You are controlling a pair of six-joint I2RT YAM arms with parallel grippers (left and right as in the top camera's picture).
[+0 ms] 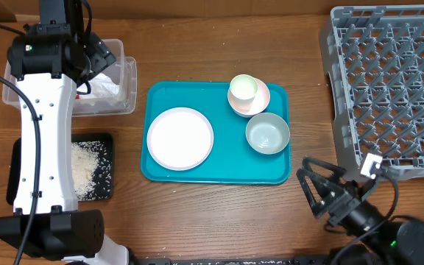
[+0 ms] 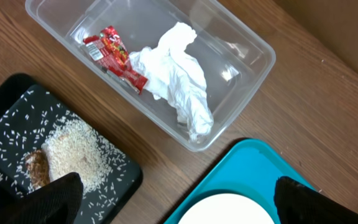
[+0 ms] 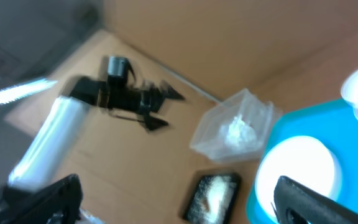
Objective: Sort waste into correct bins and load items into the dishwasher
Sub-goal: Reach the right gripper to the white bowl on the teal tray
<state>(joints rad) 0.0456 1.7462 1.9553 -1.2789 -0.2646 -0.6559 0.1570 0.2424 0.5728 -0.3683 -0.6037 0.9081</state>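
My right gripper should grab the grey-blue bowl by its rim (image 1: 281,146), so that the bowl's body stays free to load between the dish rack's wires.
The clear tub (image 2: 253,43) holds a crumpled white napkin (image 2: 179,74) and a red wrapper (image 2: 114,53). Beside it, the black tray (image 2: 11,118) carries rice (image 2: 73,149) and a brown scrap (image 2: 37,168). My left gripper (image 2: 179,205) hangs open and empty above the tub (image 1: 127,81). A white plate (image 1: 180,138), a grey-blue bowl (image 1: 267,133) and a white cup (image 1: 243,89) on a pink saucer (image 1: 260,103) rest on the teal tray (image 1: 219,173). The grey dish rack (image 1: 389,81) stands at the right. My right gripper (image 1: 315,184) is open and empty near the front edge.
The left arm's white link (image 1: 43,147) lies over part of the black tray (image 1: 105,143). The right wrist view is blurred; it shows the tub (image 3: 235,127), the black tray (image 3: 213,193) and the plate (image 3: 297,165) beyond my right gripper (image 3: 179,202).
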